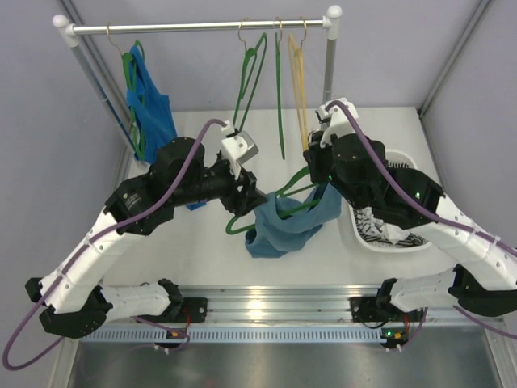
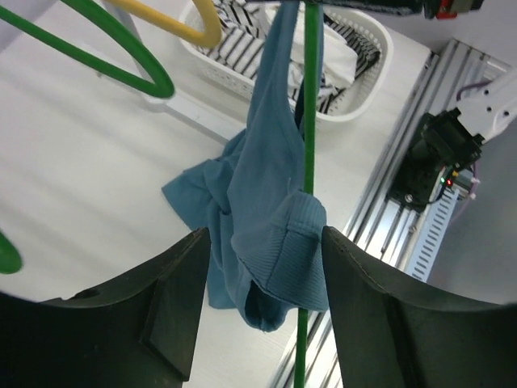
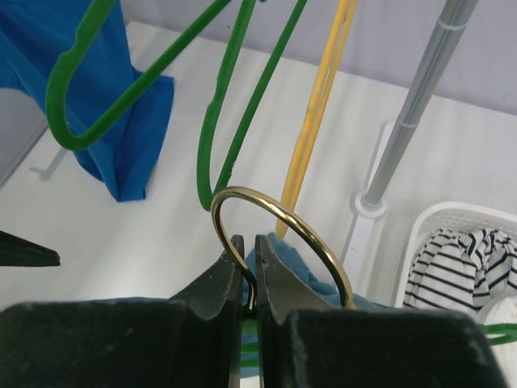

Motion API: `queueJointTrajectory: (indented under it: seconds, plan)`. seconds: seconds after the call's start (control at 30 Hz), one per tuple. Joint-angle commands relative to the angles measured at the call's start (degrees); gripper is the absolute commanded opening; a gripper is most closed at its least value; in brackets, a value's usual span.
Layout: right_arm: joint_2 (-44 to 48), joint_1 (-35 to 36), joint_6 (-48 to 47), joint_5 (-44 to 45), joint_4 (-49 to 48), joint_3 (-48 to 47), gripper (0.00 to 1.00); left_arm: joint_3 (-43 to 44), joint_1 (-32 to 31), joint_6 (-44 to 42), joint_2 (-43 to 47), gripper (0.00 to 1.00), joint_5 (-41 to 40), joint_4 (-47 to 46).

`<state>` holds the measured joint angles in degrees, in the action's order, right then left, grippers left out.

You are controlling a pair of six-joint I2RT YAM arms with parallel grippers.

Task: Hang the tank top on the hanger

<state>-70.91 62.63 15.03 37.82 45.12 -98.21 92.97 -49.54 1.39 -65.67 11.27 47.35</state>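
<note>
I will next grab the tank top's ribbed fold (image 1: 266,211) (image 2: 294,250) against the hanger's green bar with my left gripper, so the brass hook stays free for hanging.
The muted teal tank top (image 1: 284,224) hangs bunched from the dark-green hanger (image 1: 241,225), its lower part resting on the table. In the left wrist view a ribbed edge of the tank top (image 2: 266,226) is folded over the hanger's green bar (image 2: 308,121). My left gripper (image 2: 266,279) is open, its fingers (image 2: 174,303) on either side of that fold without pressing it. My right gripper (image 3: 249,250) is shut on the hanger's brass hook (image 3: 296,215), with the tank top (image 3: 297,265) just behind its jaws. From above, my right gripper (image 1: 317,179) is mostly hidden under its wrist.
A clothes rail (image 1: 194,27) crosses the back, carrying a royal-blue garment (image 1: 149,105) on a green hanger, spare green hangers (image 1: 250,73) and a yellow hanger (image 1: 299,81). At the right a white basket (image 1: 404,162) holds striped cloth. The rail's right post (image 3: 412,113) stands beside the basket.
</note>
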Motion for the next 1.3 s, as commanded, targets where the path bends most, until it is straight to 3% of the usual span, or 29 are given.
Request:
queueJointTrajectory:
  seconds: [0.0, 0.5, 0.6, 0.7, 0.73, 0.87, 0.97, 1.0, 1.1, 1.27]
  plan:
    - [1.2, 0.8, -0.3, -0.7, -2.5, 1.2, 0.0, -4.5, 0.0, -0.6, 2.0, 0.62, 6.7, -3.5]
    - [3.5, 1.1, 1.4, -1.6, -5.7, 7.6, 0.0, -18.0, 0.0, 2.5, 3.0, 0.53, 12.3, -12.5]
    - [3.7, 1.1, 2.0, -1.6, -6.3, 9.2, 0.0, -19.7, 0.0, 3.7, 3.4, 0.46, 13.2, -14.5]
    - [4.0, 1.1, 2.8, -1.8, -7.2, 10.8, 0.0, -21.9, 0.0, 5.1, 4.3, 0.29, 13.4, -16.4]
    - [4.2, 1.1, 3.1, -2.0, -7.7, 11.4, 0.0, -23.3, 0.0, 6.1, 5.1, 0.17, 13.0, -16.9]
    - [5.1, 1.1, 4.4, -2.3, -9.3, 14.7, 0.0, -28.7, 0.0, 9.2, 8.4, 0.0, 11.9, -21.3]
    - [5.9, 1.1, 5.4, -2.3, -10.8, 18.0, 0.11, -34.5, 0.0, 12.0, 12.5, 0.0, 10.4, -24.8]
    - [6.2, 1.1, 6.0, -2.3, -11.3, 19.6, 0.23, -37.4, 0.0, 12.8, 13.5, 0.0, 9.8, -25.6]
    - [7.4, 1.2, 6.8, -2.2, -13.0, 22.4, 0.39, -42.1, -0.1, 15.7, 17.4, 0.0, 7.5, -27.7]
    - [8.9, 1.1, 7.5, -1.4, -14.2, 24.9, 0.53, -48.0, -0.1, 19.9, 22.4, 0.0, 3.4, -27.5]
